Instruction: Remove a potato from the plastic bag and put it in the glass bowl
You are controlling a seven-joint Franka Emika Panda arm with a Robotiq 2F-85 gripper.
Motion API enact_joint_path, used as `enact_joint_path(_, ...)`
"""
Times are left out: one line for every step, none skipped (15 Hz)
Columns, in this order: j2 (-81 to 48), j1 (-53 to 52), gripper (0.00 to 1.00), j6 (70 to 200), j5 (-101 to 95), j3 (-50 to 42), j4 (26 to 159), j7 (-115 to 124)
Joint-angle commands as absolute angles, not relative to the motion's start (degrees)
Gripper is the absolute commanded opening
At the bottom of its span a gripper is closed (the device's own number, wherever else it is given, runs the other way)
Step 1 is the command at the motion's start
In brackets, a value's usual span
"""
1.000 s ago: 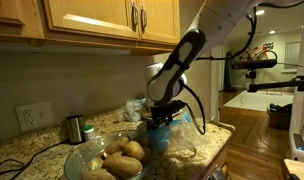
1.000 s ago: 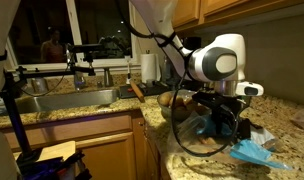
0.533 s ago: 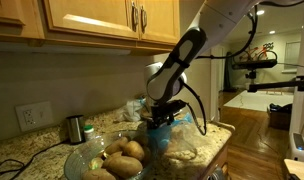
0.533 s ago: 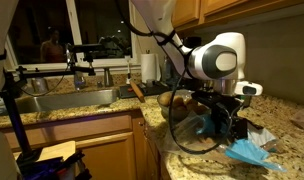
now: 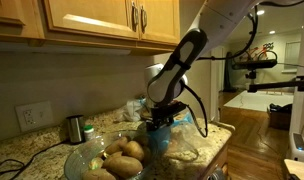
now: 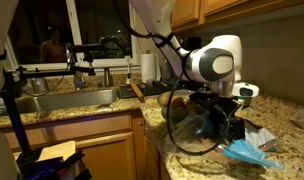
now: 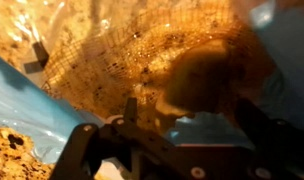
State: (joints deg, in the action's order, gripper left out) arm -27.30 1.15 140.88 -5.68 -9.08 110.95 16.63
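The robot's gripper needs to close on the potato [image 7: 204, 78] now. The near end of the potato is between the spread fingers, one on each side, so they would hold the potato if they closed now.
My gripper [image 5: 160, 122] points down into the crumpled plastic bag [image 5: 178, 143] on the granite counter, also seen in an exterior view [image 6: 220, 122]. In the wrist view the fingers [image 7: 190, 110] are spread apart over the blue and netted bag [image 7: 102, 70]. A brown potato [image 7: 204, 78] shows through the bag just ahead of them, and nothing is held. The glass bowl [image 5: 80, 158] stands beside the bag and holds several potatoes [image 5: 124, 154].
A metal cup [image 5: 75, 127] and a wall outlet [image 5: 32, 116] stand behind the bowl. Wooden cabinets [image 5: 102, 20] hang overhead. A sink [image 6: 62, 100] and a paper towel roll [image 6: 149, 67] lie along the counter. Blue bag plastic [image 6: 250, 152] spreads near the counter edge.
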Motion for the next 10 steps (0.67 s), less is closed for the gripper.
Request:
enact_joint_path(-24.7, 1.1, 0.95, 142.9, -5.8, -9.2, 114.5, 16.2)
enact_joint_path(-24.7, 1.2, 0.80, 143.1, -5.8, -9.3, 114.5, 16.1)
enact_joint_path(-24.7, 1.3, 0.72, 143.3, -5.8, -9.3, 114.6, 15.9)
enact_joint_path(-24.7, 1.4, 0.68, 143.5, -5.7, -9.3, 114.7, 15.7)
enact_joint_path(-24.6, 1.4, 0.63, 143.7, -5.8, -9.4, 114.7, 15.8)
enact_joint_path(-24.6, 1.5, 0.55, 143.9, -5.7, -9.4, 114.9, 15.6)
enact_joint_path(-24.6, 1.7, 0.48, 144.1, -5.5, -9.4, 115.0, 15.4)
enact_joint_path(-24.5, 1.9, 0.41, 144.4, -5.3, -9.3, 115.2, 15.3)
enact_joint_path(-24.5, 2.1, 0.35, 144.5, -4.9, -9.2, 115.3, 15.0)
enact_joint_path(-24.5, 2.4, 0.34, 144.4, -4.5, -9.0, 115.4, 14.7)
